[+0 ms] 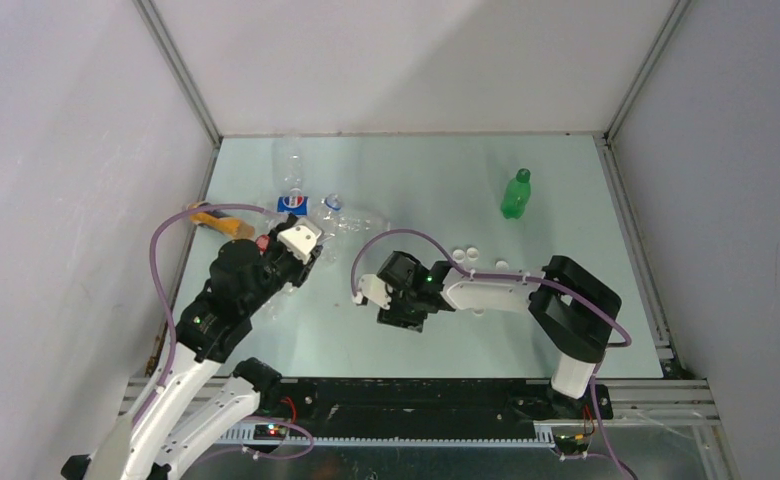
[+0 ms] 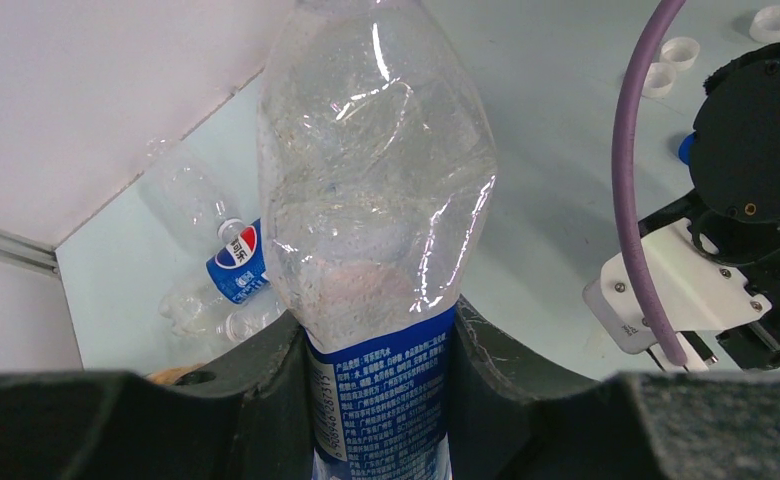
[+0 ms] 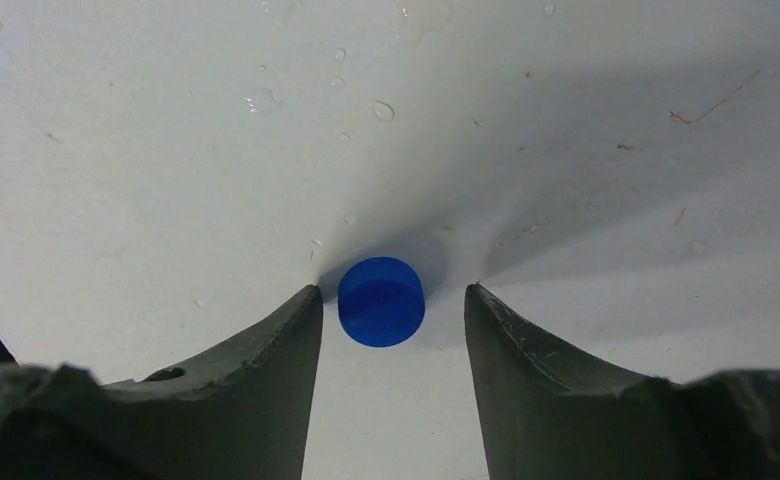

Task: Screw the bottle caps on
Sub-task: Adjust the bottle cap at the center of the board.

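The blue cap's bottom has to stay free to screw on, so my right gripper's fingers should next grab the cap by opposite sides of its rim (image 3: 381,303).
My left gripper (image 2: 381,385) is shut on a clear bottle with a blue label (image 2: 376,200), holding it by the label; the bottle's open mouth, with a blue ring, is in view in the top view. In the top view this gripper (image 1: 306,255) and its bottle (image 1: 351,226) are left of centre. My right gripper (image 3: 391,292) is open and points down at the table, with a blue cap (image 3: 381,300) lying between its fingertips, touching neither. In the top view the right gripper (image 1: 401,305) hides that cap. White caps (image 1: 463,254) lie on the table behind the right arm.
A green bottle (image 1: 515,193) stands at the back right. A Pepsi-labelled bottle (image 1: 291,203), another clear bottle (image 1: 291,160) and an orange-yellow bottle (image 1: 216,220) lie at the back left near the wall. The right arm's purple cable (image 2: 631,180) crosses the left wrist view.
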Controlling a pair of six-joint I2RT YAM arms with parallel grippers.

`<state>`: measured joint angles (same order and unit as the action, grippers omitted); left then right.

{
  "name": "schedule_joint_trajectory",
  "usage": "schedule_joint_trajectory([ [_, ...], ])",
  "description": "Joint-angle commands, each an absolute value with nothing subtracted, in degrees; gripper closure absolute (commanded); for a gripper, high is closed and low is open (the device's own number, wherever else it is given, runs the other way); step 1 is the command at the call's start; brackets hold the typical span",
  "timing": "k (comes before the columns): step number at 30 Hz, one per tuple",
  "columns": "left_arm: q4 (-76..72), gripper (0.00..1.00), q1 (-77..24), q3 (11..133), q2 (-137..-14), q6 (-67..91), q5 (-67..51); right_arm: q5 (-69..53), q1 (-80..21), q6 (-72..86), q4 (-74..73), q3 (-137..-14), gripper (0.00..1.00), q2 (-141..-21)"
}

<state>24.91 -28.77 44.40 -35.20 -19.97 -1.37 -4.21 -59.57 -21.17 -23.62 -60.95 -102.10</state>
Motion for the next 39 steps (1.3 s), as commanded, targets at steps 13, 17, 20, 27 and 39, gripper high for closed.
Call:
schedule_joint_trajectory([
  [13, 21.83, 1.0, -28.48, 46.32, -35.94, -18.15, -0.19, 1.95, -57.38, -0.3, -31.59, -61.16, 0.28, -91.46],
  [17, 22.11, 1.0, -28.48, 46.52, -35.9, -16.13, 2.58, 2.68, -59.19, 17.93, -29.47, -61.21, 0.21, -89.27],
  [20, 22.34, 1.0, -28.48, 46.72, -35.8, -14.81, 5.01, 7.21, -59.86, 34.03, -27.78, -61.2, 0.2, -90.32],
  [27, 22.62, 1.0, -28.55, 46.7, -34.29, -12.02, 4.63, 16.23, -60.8, 60.4, -30.28, -62.66, 0.26, -97.63],
  [39, 22.97, 1.0, -32.29, 44.22, -30.78, -14.0, 6.78, 23.39, -62.54, 72.53, -41.63, -71.19, 0.42, -106.21],
])
